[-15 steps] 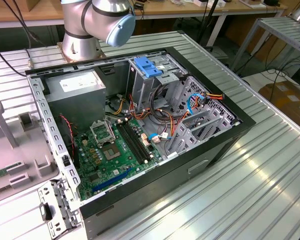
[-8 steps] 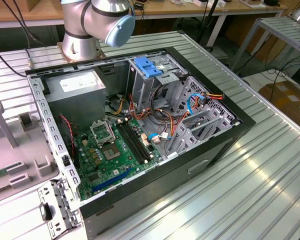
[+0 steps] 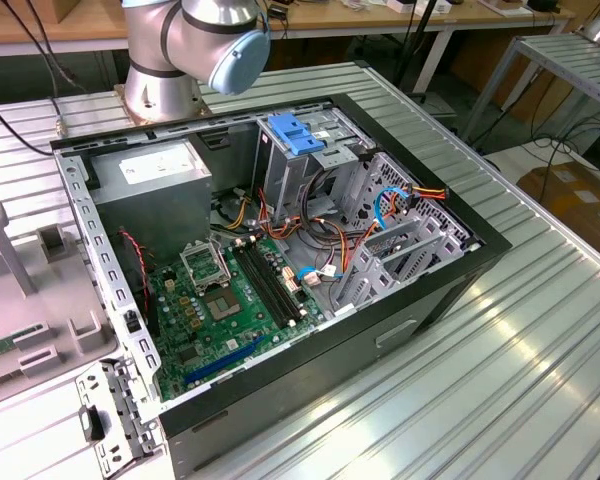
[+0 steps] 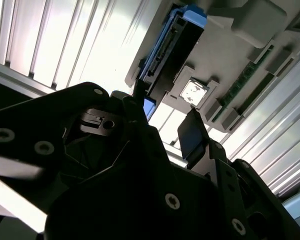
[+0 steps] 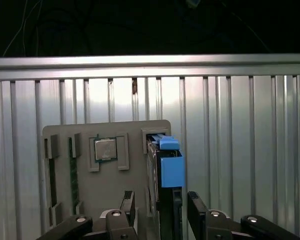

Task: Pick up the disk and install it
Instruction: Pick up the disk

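Observation:
Next, my gripper grabs the disk by its exposed flat sides to install it, since a tray bracket wraps the blue-tab end of the disk (image 5: 165, 167).
The disk (image 5: 165, 167) stands on edge in a slot of a grey holder tray (image 5: 125, 132), its black body framed by bright blue rails with a blue tab. In the second wrist view the disk (image 4: 172, 55) runs away from me along the tray (image 4: 250, 30). My gripper (image 5: 162, 210) is open, with one finger on each side of the disk's near end and a small gap on both sides. The dark fingers (image 4: 192, 135) sit close to the blue tab, and the gripper (image 4: 162, 122) holds nothing.
The tray also holds a square processor chip (image 5: 105, 149) and a green memory stick (image 5: 74, 175). In the exterior view the tray (image 3: 40, 300) lies to the left of the open computer case (image 3: 280, 250). The case's drive bay has a blue bracket (image 3: 295, 135). The arm's base (image 3: 165, 90) stands behind the case on the ribbed metal table (image 3: 500, 380).

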